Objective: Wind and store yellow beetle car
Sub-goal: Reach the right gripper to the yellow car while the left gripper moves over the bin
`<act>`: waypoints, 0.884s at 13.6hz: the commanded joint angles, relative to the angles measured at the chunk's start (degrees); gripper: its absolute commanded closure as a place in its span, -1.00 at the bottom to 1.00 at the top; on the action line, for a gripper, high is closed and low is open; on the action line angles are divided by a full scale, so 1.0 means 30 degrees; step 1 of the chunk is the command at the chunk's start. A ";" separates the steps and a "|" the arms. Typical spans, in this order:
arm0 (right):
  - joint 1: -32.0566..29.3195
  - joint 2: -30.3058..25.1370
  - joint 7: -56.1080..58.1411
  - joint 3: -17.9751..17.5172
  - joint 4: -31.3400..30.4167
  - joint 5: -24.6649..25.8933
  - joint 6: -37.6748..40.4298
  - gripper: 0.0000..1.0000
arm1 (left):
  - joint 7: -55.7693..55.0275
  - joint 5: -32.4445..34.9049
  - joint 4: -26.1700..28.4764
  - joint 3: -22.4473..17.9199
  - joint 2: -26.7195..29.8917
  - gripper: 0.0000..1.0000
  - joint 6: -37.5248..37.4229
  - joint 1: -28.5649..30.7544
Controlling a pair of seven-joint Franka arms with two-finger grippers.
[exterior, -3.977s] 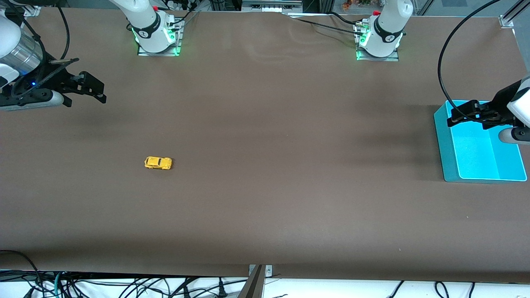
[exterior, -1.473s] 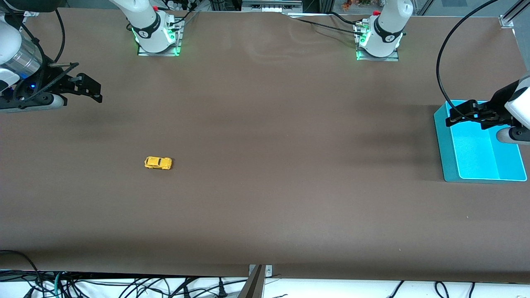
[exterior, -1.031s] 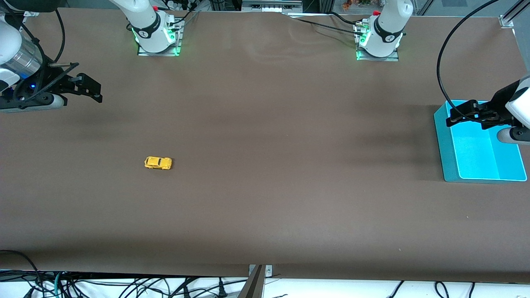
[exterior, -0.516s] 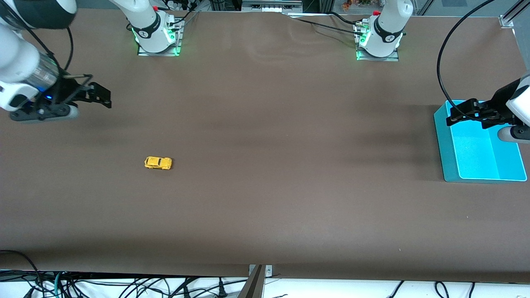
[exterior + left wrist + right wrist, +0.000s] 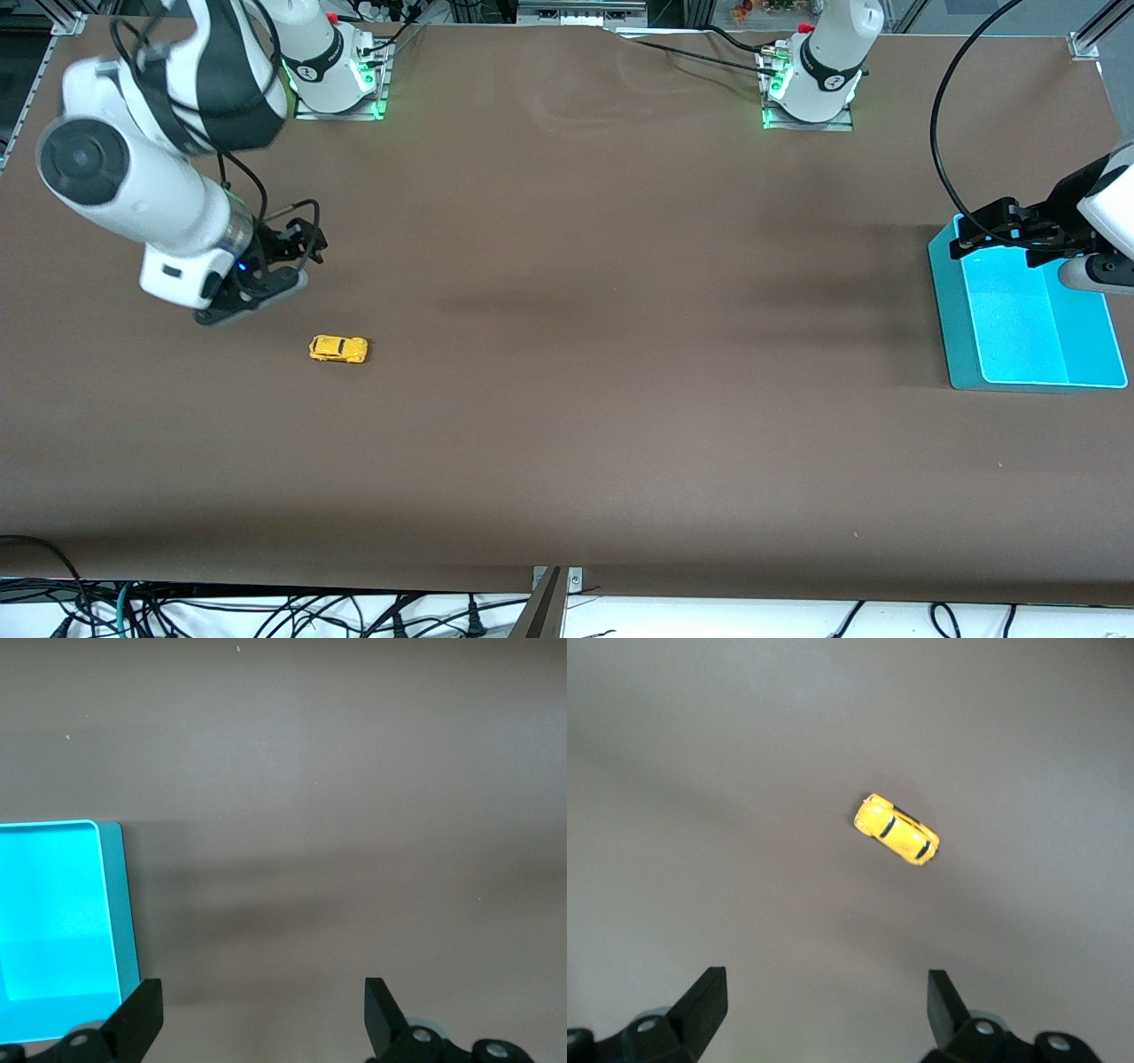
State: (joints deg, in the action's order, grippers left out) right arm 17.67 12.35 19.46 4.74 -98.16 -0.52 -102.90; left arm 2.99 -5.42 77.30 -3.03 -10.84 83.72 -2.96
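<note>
I will next grab the yellow beetle car (image 5: 338, 348) by its door sides with my right gripper. Then the car can be wound and stored in the cyan bin.
The yellow beetle car (image 5: 338, 348) stands on its wheels on the brown table, toward the right arm's end. It also shows in the right wrist view as a small yellow car (image 5: 897, 829) ahead of the fingers. My right gripper (image 5: 306, 244) (image 5: 824, 992) hangs open over bare table close beside the car, with nothing between its fingers. My left gripper (image 5: 983, 232) (image 5: 263, 1001) waits open and empty over the corner of the cyan bin (image 5: 946, 310) at the left arm's end of the table.
The cyan bin (image 5: 124, 904) has nothing in the part I can see. Both arm bases (image 5: 337, 80) (image 5: 811, 89) stand along the table's edge farthest from the front camera. Cables hang below the edge nearest to that camera.
My right arm has swung in from the table's end toward the car, and its gripper now hangs close to it. The car has not moved. The left gripper shifted only slightly.
</note>
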 commanded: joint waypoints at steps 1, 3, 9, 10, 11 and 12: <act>-0.0236 0.0424 0.3869 0.0031 -0.0675 -0.0089 -0.1318 -1.00 | 0.0440 0.0194 -0.0250 0.0102 0.0040 -1.00 -0.0660 0.0048; -0.0556 0.0600 0.6800 0.0031 -0.1932 -0.0089 -0.2460 -1.00 | 0.0934 0.0165 -0.0250 0.0103 0.0040 -1.00 -0.0690 0.0018; -0.1407 0.1944 1.5096 -0.0028 -0.5514 -0.0060 -0.9640 -1.00 | 0.6881 0.0399 -0.0191 0.0249 -0.0106 -1.00 -0.0691 0.0106; -0.1408 0.2325 1.5800 -0.0086 -0.5514 -0.0060 -1.0079 -1.00 | 0.7553 0.0428 -0.0162 0.0220 -0.0135 -1.00 -0.0691 0.0106; -0.1408 0.2677 1.6300 -0.0116 -0.5630 -0.0060 -1.0548 -1.00 | 0.8082 0.0458 -0.0133 0.0220 -0.0136 -1.00 -0.0691 0.0077; -0.1437 0.3086 1.6827 -0.0145 -0.5776 -0.0060 -1.1307 -1.00 | 0.8174 0.0458 -0.0133 0.0220 -0.0136 -1.00 -0.0691 0.0077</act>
State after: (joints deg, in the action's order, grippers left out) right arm 13.95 20.16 66.11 5.04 -114.75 -0.53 -133.52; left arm 24.36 -5.42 77.37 -2.69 -11.17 82.41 -2.96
